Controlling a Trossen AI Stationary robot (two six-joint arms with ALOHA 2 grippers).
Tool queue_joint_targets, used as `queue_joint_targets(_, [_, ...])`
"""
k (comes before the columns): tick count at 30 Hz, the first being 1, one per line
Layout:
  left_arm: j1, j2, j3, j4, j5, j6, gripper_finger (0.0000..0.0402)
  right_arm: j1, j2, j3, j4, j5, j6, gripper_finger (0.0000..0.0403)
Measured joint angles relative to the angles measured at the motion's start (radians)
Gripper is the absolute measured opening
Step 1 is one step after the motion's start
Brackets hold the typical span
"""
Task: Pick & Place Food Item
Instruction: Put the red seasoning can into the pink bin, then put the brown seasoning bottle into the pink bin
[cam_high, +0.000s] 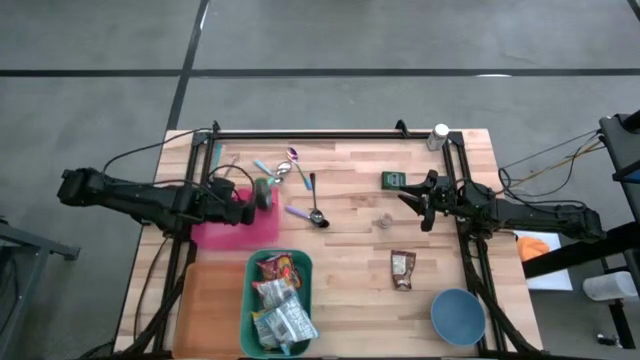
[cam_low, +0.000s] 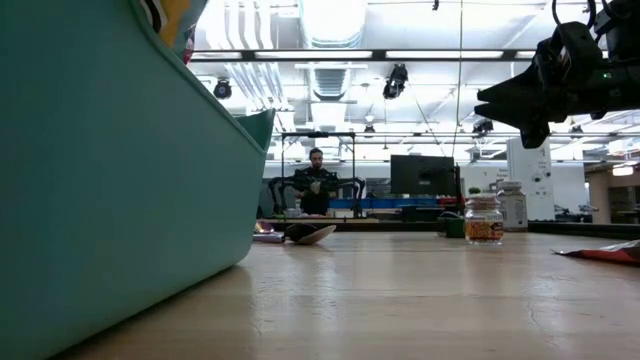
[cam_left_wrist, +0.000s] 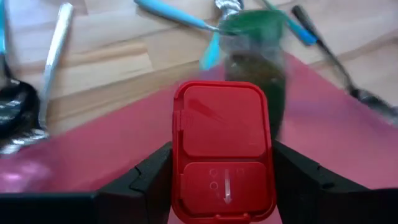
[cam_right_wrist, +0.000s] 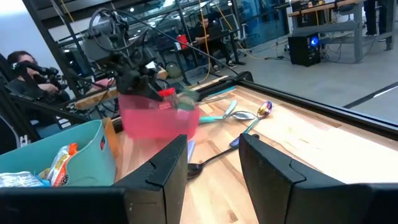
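Observation:
The red-lidded container is low in the pink tray, beside the green-lidded jar, and would stand, so it is time for my left gripper to open.
My left gripper hangs over a pink tray at the table's left, slanting down, shut on a container with a red flip-top lid. A green-lidded jar stands just beyond it at the tray's far edge; whether in the tray or beside it, I cannot tell. A teal bin near the front edge holds several food packets. A brown snack packet lies flat on the wood. My right gripper waits level at the table's right, open, with nothing between its fingers. My left gripper pinches the red-lidded container between its two fingers, one on each long side of the lid end. The fingers slant down from the table's left. The lid faces back toward the wrist, and the container's body is hidden behind it. It hangs above the pink tray.
Spoons and blue utensils lie beyond the pink tray. An orange tray sits left of the teal bin, a blue bowl at the front right. A small jar, a green item and a white-capped bottle stand farther right.

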Motion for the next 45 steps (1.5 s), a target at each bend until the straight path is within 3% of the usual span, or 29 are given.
queue_joint_targets(23, [0.000,0.000,-0.014,0.018,0.014,-0.007,0.0226,0.000,0.000,0.000,0.000,0.000,0.000,0.0142])
queue_joint_targets(36, [0.001,0.001,-0.090,0.085,0.028,-0.017,0.0226,0.000,0.000,0.000,0.000,0.000,0.000,0.0142])
queue_joint_targets(39, [0.001,0.001,-0.090,0.089,0.029,-0.017,0.0248,0.000,0.000,0.000,0.000,0.000,0.000,0.0142])
queue_joint_targets(45, [0.001,0.001,-0.090,0.090,0.029,-0.017,0.0329,0.000,0.000,0.000,0.000,0.000,0.000,0.0142])
